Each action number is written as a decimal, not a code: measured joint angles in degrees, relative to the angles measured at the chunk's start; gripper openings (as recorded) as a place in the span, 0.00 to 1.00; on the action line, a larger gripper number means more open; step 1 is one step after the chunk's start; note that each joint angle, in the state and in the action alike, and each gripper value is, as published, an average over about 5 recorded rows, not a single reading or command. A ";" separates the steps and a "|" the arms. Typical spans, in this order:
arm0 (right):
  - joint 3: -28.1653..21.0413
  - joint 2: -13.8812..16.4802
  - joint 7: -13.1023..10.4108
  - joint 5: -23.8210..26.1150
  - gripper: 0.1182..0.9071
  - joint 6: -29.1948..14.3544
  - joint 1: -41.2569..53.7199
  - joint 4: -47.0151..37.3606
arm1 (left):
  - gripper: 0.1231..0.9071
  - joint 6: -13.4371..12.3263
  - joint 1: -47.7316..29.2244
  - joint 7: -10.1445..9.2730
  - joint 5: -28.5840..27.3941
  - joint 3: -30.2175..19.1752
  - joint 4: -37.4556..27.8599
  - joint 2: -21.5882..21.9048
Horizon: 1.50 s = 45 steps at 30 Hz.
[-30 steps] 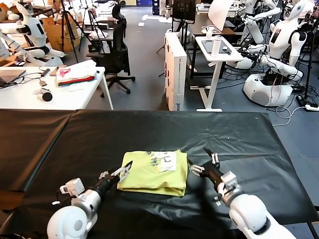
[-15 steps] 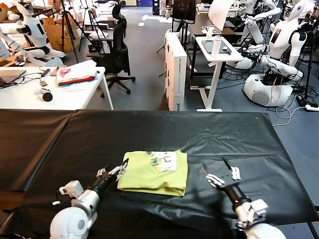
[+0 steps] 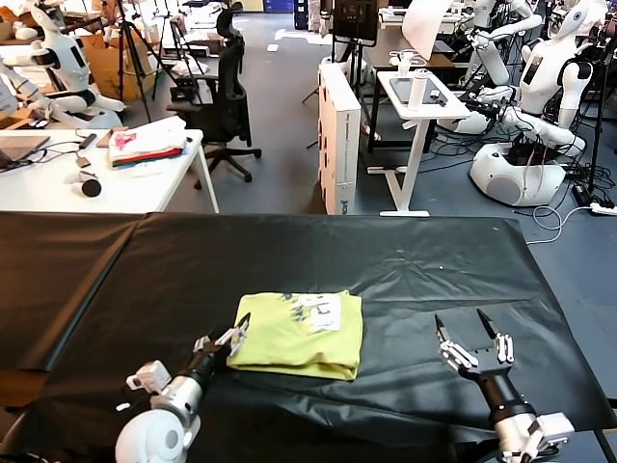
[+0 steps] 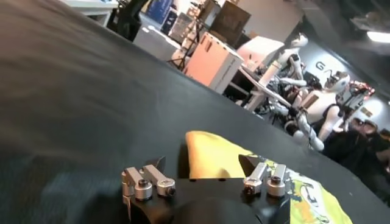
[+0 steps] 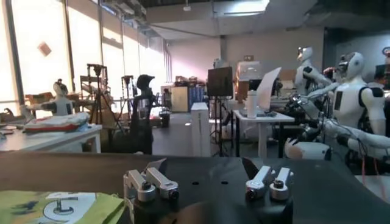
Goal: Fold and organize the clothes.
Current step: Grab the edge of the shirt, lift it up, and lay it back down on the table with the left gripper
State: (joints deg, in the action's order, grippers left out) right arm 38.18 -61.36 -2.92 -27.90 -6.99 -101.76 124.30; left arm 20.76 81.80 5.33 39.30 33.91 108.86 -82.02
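My left gripper grabs the T-shirt (image 3: 301,334) by its folded edge (image 3: 239,339) next, to move it as a folded bundle.
The lime yellow-green T-shirt (image 3: 301,334) lies folded into a rectangle on the black table (image 3: 193,260), its whitish print facing up. My left gripper (image 3: 231,340) is open, low at the shirt's left edge, with nothing between its fingers. In the left wrist view the shirt (image 4: 222,159) lies just ahead of that open gripper (image 4: 204,164). My right gripper (image 3: 472,333) is open and empty, clear of the shirt to its right, near the table's front. The right wrist view shows that gripper (image 5: 204,165) open, with the shirt (image 5: 55,207) off to one side.
A white table (image 3: 106,183) at back left holds a white, pink and red fabric pile (image 3: 147,143). An office chair (image 3: 227,96), a white cabinet (image 3: 339,135), a small desk (image 3: 415,106) and other robots (image 3: 540,106) stand beyond the table's far edge.
My right gripper has pulled back from the shirt's right edge, moving right and toward the table's front. My left gripper has stayed at the shirt's left edge. The shirt has not moved.
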 joint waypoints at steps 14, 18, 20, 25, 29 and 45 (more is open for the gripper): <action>-0.45 -0.13 -0.11 0.16 1.00 1.06 1.12 0.16 | 0.58 -0.09 0.04 -0.04 -0.46 -1.00 -0.63 -2.54; -0.52 -0.30 -0.11 0.32 1.00 1.06 1.17 0.17 | 0.40 -0.09 0.18 -0.09 -0.10 -0.94 -0.68 -2.58; -0.62 -0.46 -0.12 0.48 1.00 1.06 1.18 0.12 | 0.25 -0.09 0.26 -0.10 0.17 -0.88 -0.58 -2.58; -0.80 -0.73 -0.24 0.80 1.00 1.07 1.36 -0.21 | 0.08 0.79 0.48 -0.98 2.31 -0.47 0.49 -2.47; -1.06 -0.94 -0.56 1.27 1.00 1.12 1.82 -0.77 | 0.08 1.72 0.39 -2.44 3.97 0.47 2.02 -1.71; -4.47 -2.10 -2.18 2.85 1.00 2.89 5.13 -3.73 | 0.08 0.91 1.56 -2.69 6.36 13.50 4.48 13.34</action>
State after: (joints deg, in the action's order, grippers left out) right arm 33.71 -63.45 -5.09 -25.05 -4.09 -96.63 120.57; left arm 21.67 83.36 2.64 45.66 47.41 113.35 -68.69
